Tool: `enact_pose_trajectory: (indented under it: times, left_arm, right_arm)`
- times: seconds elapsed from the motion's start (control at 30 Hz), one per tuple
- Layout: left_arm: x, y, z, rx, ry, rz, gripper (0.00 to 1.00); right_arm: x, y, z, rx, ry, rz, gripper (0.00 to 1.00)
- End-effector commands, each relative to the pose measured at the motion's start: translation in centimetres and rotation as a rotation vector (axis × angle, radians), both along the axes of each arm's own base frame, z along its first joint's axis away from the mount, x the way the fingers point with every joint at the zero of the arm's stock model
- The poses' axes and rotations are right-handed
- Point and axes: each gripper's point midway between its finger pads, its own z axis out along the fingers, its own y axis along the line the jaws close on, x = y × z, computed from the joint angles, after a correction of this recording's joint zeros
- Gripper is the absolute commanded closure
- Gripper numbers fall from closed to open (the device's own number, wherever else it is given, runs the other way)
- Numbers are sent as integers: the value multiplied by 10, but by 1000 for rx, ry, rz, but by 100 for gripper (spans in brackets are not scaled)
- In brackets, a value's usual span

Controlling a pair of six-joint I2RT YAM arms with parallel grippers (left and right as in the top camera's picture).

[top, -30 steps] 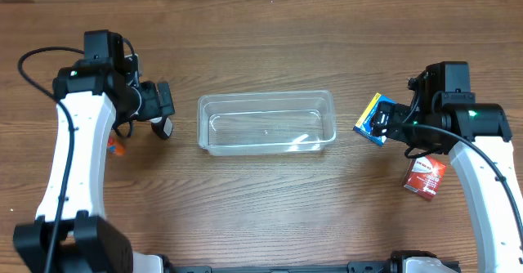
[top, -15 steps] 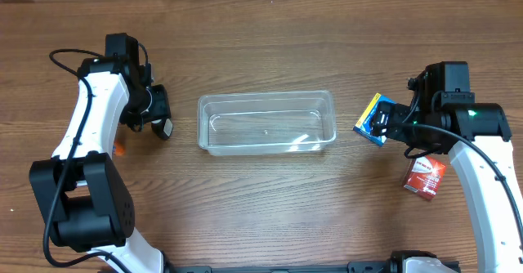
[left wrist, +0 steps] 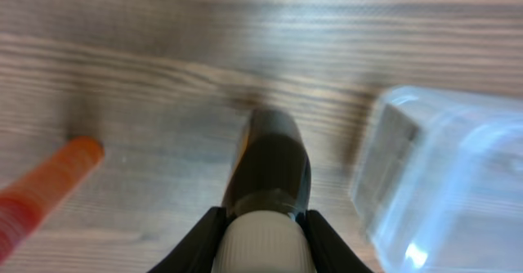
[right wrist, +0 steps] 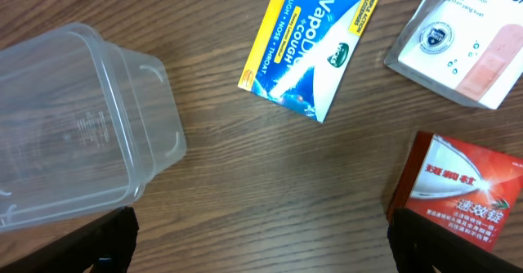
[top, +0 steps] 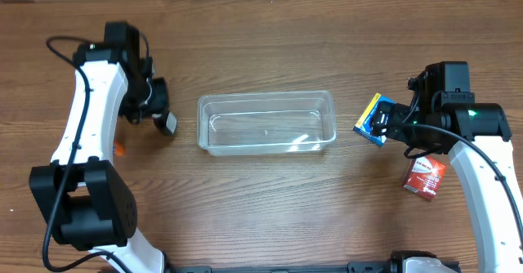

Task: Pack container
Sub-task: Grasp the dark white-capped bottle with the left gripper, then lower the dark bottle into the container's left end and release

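My left gripper should keep hold of the dark bottle and move about 13 cm to the right and about 2 cm down, into the container, before letting go, since opening now would leave the bottle on the tabletop, short of the container (top: 266, 122).
The container (top: 266, 122) is a clear, shallow plastic tub at the table's middle, with nothing in it. To its left, my left gripper (top: 163, 118) is shut on a small dark bottle (top: 169, 125) with a white cap. In the left wrist view the bottle (left wrist: 271, 163) sits between both black fingers (left wrist: 203, 239), and the container's corner (left wrist: 441, 175) is to the right. My right gripper (top: 382, 124) hangs open over bare wood right of the container (right wrist: 73, 118), its fingertips (right wrist: 106, 240) far apart with nothing between them.
A blue and yellow cough-drop box (right wrist: 310, 44) lies under the right arm, with a white bandage packet (right wrist: 462, 40) and a red box (right wrist: 458, 195) beside it. An orange tube (left wrist: 45, 187) lies left of the bottle.
My left gripper has closed on the dark bottle and the left arm has come down a little. The right arm has not moved.
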Motion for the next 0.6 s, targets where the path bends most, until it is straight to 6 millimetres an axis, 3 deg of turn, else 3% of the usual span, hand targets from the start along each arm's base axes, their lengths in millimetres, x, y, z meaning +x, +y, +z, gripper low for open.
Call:
enact_pose_trajectory:
  times: [0.0, 0.07, 0.1, 0.17, 0.23, 0.47, 0.57]
  left_arm:
    - [18, -40, 82, -7, -182, -95, 96]
    - [6, -74, 108, -23, -223, -159, 96]
    - [1, -91, 112, -35, -230, -175, 96]
    - [-7, -126, 108, -53, -213, -209, 96]
    - [-14, -144, 97, -51, -185, -222, 96]
    - [-21, -134, 24, 29, -82, -84, 96]
    - [-11, -131, 8, 45, -118, -21, 96]
  right_arm:
    - [6, 1, 10, 9, -32, -1, 0]
    - [5, 3, 10, 23, -32, 5, 0]
    - [5, 3, 10, 23, -33, 4, 0]
    - [6, 3, 10, 23, -33, 4, 0]
    - [5, 3, 10, 23, -33, 4, 0]
    - [5, 3, 10, 24, -32, 4, 0]
    - [5, 3, 10, 24, -32, 4, 0]
